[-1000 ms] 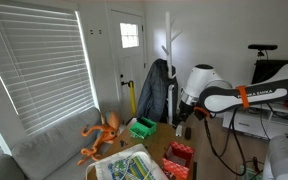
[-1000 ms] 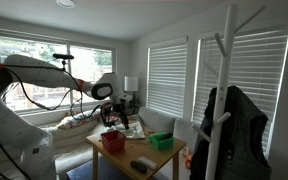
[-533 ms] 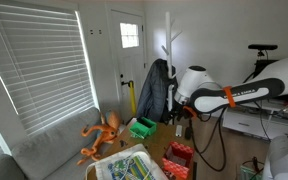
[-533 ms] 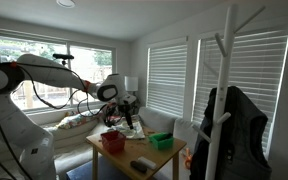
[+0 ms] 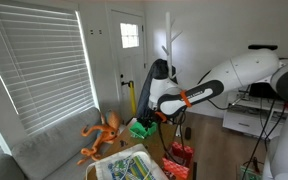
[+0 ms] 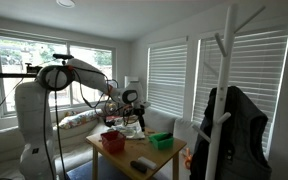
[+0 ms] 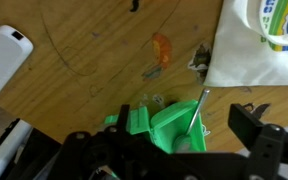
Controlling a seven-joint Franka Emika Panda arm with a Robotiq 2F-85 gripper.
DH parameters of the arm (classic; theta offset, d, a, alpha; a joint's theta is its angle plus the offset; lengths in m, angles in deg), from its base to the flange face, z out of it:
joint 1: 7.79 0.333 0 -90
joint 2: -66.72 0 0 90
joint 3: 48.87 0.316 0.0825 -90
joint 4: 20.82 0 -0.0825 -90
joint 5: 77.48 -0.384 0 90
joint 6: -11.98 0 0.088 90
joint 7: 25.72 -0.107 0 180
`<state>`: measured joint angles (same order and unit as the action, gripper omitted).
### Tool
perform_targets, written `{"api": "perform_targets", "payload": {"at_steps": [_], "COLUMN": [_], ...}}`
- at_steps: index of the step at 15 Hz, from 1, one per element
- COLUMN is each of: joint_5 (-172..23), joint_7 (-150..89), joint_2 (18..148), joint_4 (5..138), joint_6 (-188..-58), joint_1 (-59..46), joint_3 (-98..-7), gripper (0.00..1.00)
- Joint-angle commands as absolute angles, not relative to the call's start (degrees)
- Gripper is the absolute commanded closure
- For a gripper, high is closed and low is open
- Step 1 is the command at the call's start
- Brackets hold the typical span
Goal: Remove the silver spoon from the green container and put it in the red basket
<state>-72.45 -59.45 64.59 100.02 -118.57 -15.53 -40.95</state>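
The spoon's bowl should stay free to go into the red basket. My gripper will grab the silver spoon [image 7: 196, 116] next by its handle, above the green container's rim.
The green container [image 7: 162, 128] stands on the wooden table, also visible in both exterior views [image 5: 141, 128] [image 6: 162, 141]. The silver spoon [image 7: 196, 116] leans inside it, bowl down, handle sticking out over the rim. My gripper [image 7: 182, 120] is open and hovers above the container, with one finger on each side of it and touching nothing. It also shows in both exterior views [image 5: 155, 118] [image 6: 134, 108]. The red basket [image 5: 181, 153] [image 6: 111, 141] sits on the same table, apart from the container. It is out of the wrist view.
An orange long-limbed toy [image 5: 102, 135] lies on the grey sofa. On the table are a printed white bag [image 7: 262, 38], a white flat device [image 7: 4, 60], a small orange piece [image 7: 162, 50] and a dark object [image 6: 143, 164]. A coat rack [image 6: 224, 110] stands nearby.
The arm has swung across the table and down, from near the red basket to above the green container. The spoon and both containers have not moved.
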Motion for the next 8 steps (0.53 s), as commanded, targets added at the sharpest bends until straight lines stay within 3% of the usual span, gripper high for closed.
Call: {"api": "perform_targets", "payload": {"at_steps": [1, 2, 8], "joint_5": [-79.3, -75.7, -79.0], "joint_7": [-53.6, -56.9, -60.2], "joint_2": [74.8, 70.2, 76.8], "joint_4": [88.6, 94.6, 87.5], "joint_6": [-113.3, -116.7, -112.4], "joint_1": [-11.8, -11.0, -9.5], "joint_3": [-43.9, -44.8, -46.3], "gripper": [0.0, 0.0, 0.0]}}
